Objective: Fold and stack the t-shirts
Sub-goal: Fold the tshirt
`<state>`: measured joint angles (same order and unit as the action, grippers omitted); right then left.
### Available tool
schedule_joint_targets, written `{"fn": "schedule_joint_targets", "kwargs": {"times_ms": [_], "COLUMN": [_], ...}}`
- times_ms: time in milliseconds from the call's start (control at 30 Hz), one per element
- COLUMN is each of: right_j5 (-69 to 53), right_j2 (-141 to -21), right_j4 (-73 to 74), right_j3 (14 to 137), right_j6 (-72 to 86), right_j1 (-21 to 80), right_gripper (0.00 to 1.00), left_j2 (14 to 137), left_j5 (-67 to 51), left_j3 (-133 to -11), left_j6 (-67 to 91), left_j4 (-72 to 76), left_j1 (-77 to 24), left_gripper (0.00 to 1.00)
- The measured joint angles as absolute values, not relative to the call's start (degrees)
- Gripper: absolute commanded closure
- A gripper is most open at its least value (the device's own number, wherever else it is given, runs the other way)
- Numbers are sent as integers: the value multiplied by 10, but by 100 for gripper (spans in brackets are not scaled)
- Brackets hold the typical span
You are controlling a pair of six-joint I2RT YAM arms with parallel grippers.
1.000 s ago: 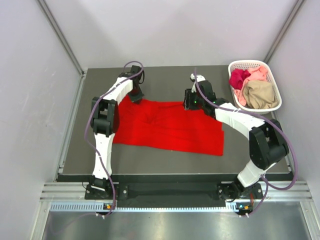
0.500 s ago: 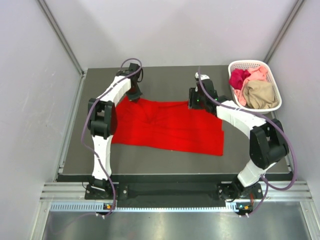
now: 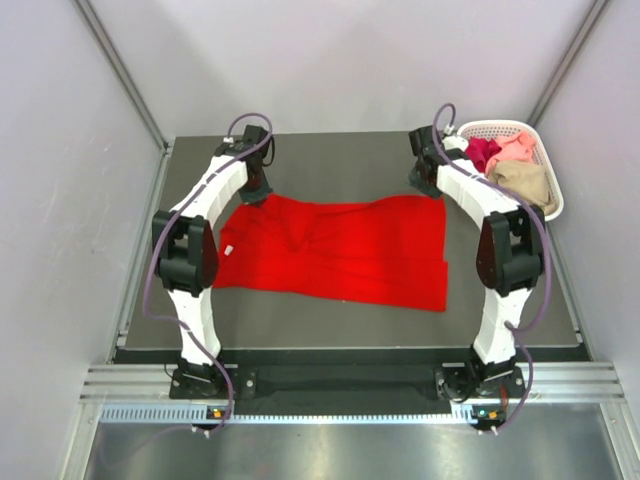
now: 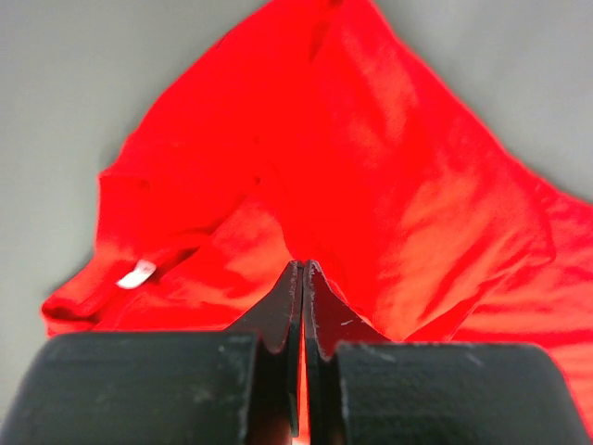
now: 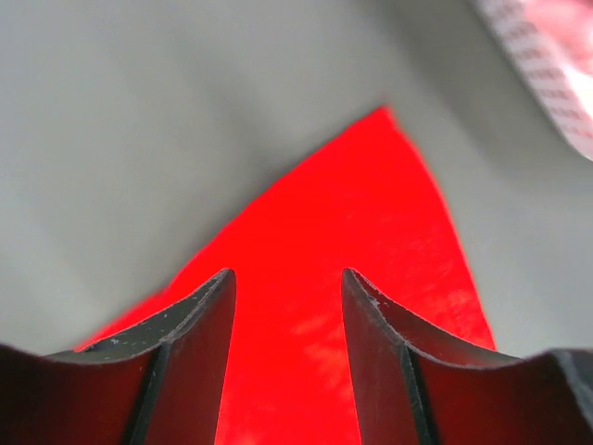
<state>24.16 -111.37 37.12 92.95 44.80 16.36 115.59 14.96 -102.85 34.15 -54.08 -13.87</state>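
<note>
My right gripper should next take hold of the red t-shirt's far corner (image 3: 437, 201) (image 5: 374, 141), opposite the neck label end, so that it can fold the t-shirt's far edge inward evenly.
A bright red t-shirt (image 3: 340, 255) lies spread on the dark table (image 3: 340, 160), its white neck label (image 4: 136, 274) at the left. My left gripper (image 3: 256, 190) sits at the shirt's far left corner. In the left wrist view its jaws (image 4: 303, 266) are shut, with red cloth (image 4: 417, 185) pinched in the slit and creases running to the tips. My right gripper (image 3: 425, 182) is at the far right corner. Its fingers (image 5: 287, 272) stand apart above the flat red corner (image 5: 371, 213), holding nothing.
A white lattice basket (image 3: 500, 127) stands at the back right, close to the right gripper, blurred in the right wrist view (image 5: 547, 65). It holds a magenta t-shirt (image 3: 478, 153), a pale pink one (image 3: 515, 148) and a tan one (image 3: 522, 185). Grey walls surround the table.
Both grippers moved outward along the far edge, left to the left and right toward the basket. The shirt's far edge stayed as it was. The right jaws opened a little.
</note>
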Motion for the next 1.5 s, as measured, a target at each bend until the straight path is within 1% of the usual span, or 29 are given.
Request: {"fn": "schedule_joint_targets", "kwargs": {"times_ms": [200,300,567,867,1133,1167,1200,1267,1300,1333,1500], "right_j5": [286,298,331,346,365,366,368,369,369,369,371], "right_j2": [-1213,-1254,-1297,-1350,-1366,-1366,-1366,-1366,-1366,-1366,-1366], "right_j4": [469,495,536,541,554,557,558,558,558,558,552], "right_j3": [1045,1084,1108,1162,1164,1164,1164,1164,1164,1164,1163], "right_j6": [543,573,627,651,666,667,667,664,659,653,630], "right_j1": [130,119,106,106,106,106,106,106,106,106,106], "right_gripper": [50,51,51,51,52,55,65,80,93,99,100], "left_j2": [1112,1101,1088,1065,1065,1064,1064,1064,1064,1064,1064], "left_j5": [147,144,130,129,131,132,132,134,134,134,136], "left_j3": [-985,-971,-958,-950,-950,-950,-950,-950,-950,-950,-951], "left_j6": [328,326,324,317,313,313,313,313,312,312,308], "left_j4": [-535,-530,-519,-513,-510,-510,-510,-510,-510,-510,-512], "left_j1": [-135,-134,-134,-134,-132,-131,-131,-130,-129,-128,-120], "left_gripper": [100,100,100,100,100,100,100,100,100,100,100]}}
